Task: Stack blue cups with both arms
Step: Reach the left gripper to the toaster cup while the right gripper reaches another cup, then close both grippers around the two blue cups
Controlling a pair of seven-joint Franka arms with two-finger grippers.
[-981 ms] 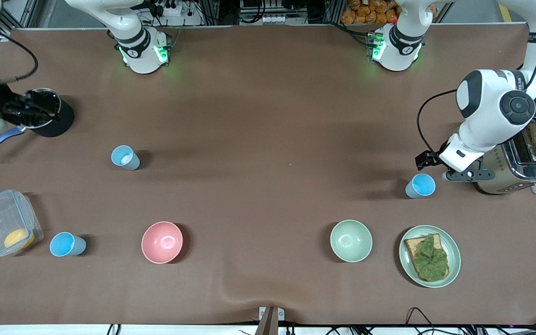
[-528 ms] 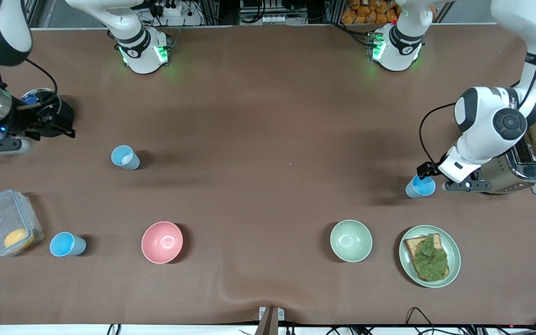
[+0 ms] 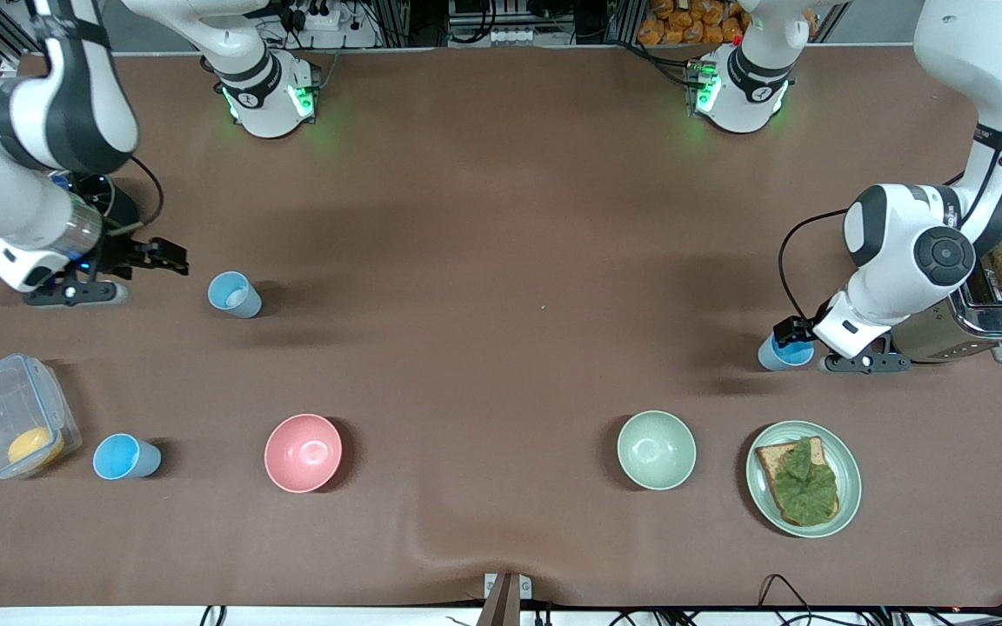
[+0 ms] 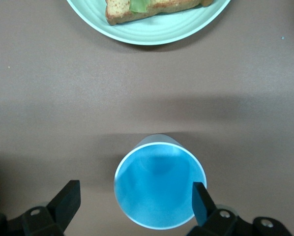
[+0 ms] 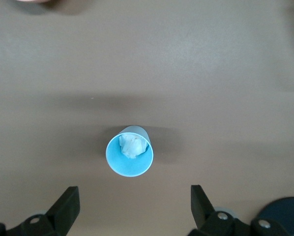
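Note:
The robot's left gripper will next take hold of the cup beside the toaster by its rim (image 3: 797, 344), so that it can stack it with the blue cup holding the white lump (image 3: 234, 294).
Three blue cups stand upright on the brown table. My left gripper (image 3: 801, 341) is open and low around the cup (image 3: 775, 355) beside the toaster. In the left wrist view this cup (image 4: 159, 184) sits between the fingers, with its rim close to one fingertip (image 4: 200, 199). My right gripper (image 3: 166, 259) is open and sits just short of another cup (image 3: 234, 294), on the side toward the right arm's end of the table. That cup (image 5: 130, 157) holds a small white crumpled lump and lies ahead of the fingertips, not between them. The third cup (image 3: 125, 457) stands next to a clear box.
A pink bowl (image 3: 303, 452) and a pale green bowl (image 3: 656, 449) stand nearer the front camera. A green plate (image 3: 849, 452) carries toast with lettuce. A toaster (image 3: 979, 317) holds bread beside the left arm. A clear box (image 3: 5, 417) and a black pot (image 3: 114, 204) sit at the right arm's end.
The right gripper has swung from over the black pot toward the cup with the white lump. The left gripper has come down from beside the toaster onto its cup. Both stayed open.

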